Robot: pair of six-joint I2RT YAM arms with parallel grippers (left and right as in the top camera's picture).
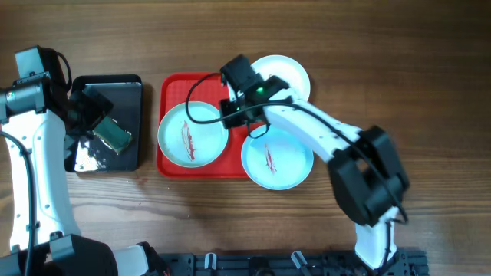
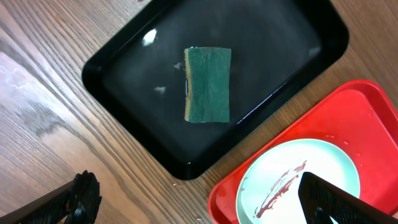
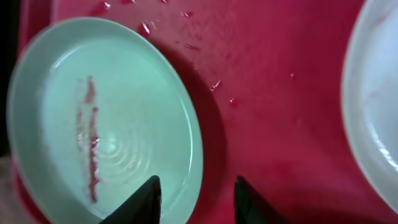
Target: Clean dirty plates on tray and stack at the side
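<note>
The sponge's yellow bottom should stay free to wipe plates. I will use my left gripper to grab the sponge across its middle [image 1: 113, 134] [image 2: 208, 85] from its green top.
Two pale blue plates each carry a dark red smear. The left blue plate [image 1: 192, 134] lies on the red tray [image 1: 170, 165]. The second blue plate [image 1: 278, 159] overhangs the tray's right front corner. A white plate [image 1: 285, 73] sits at the tray's back right. My right gripper [image 1: 232, 107] is closing, and in the right wrist view its fingers [image 3: 198, 199] straddle the right rim of the left blue plate [image 3: 106, 118]. The red tray [image 3: 273, 93] and the white plate [image 3: 376, 106] show there too. My left gripper [image 2: 205, 205] is open and empty, high over the black tray.
A black tray [image 1: 130, 88] stands left of the red tray, with a green and yellow sponge [image 2: 208, 85] lying in it and wet patches around it. In the left wrist view the red tray [image 2: 348, 112] and the left blue plate [image 2: 298, 180] show at lower right.
</note>
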